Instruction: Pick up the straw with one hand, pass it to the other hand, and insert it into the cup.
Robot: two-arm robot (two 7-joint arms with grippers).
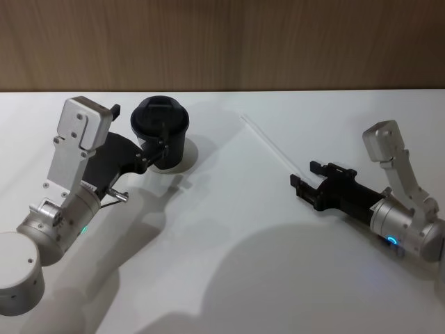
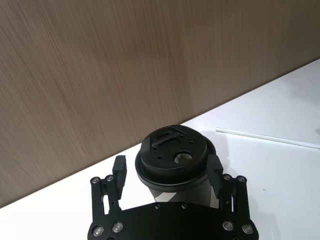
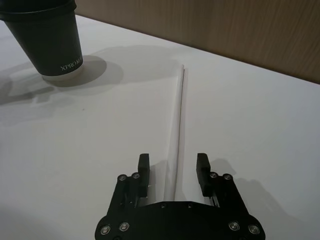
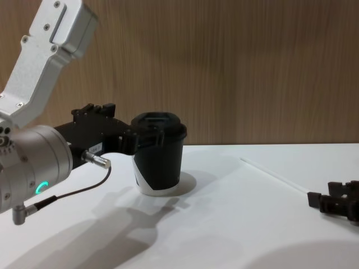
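Observation:
The straw next needs to be grabbed by one end [image 1: 310, 179] with the robot's right gripper, so that the rest of the straw's body [image 1: 268, 141] stays free for the left gripper.
The black lidded cup [image 1: 160, 118] stands upright on the white table at the back left. My left gripper [image 1: 161, 137] is open around it, one finger [image 2: 119, 172] on each side just below the lid [image 2: 172, 150], with small gaps showing. The thin white straw [image 1: 271, 142] lies flat on the table, running from mid-back toward the right. My right gripper [image 1: 306, 174] is open at the straw's near end, low over the table. In the right wrist view the straw [image 3: 179, 110] passes between the two fingers [image 3: 143, 172] without being clamped.
A wooden wall runs behind the table's [image 1: 229, 264] far edge. A dark cable with a metal plug [image 4: 95, 161] hangs off the left arm beside the cup [image 4: 160, 162]. Open table lies between the two arms.

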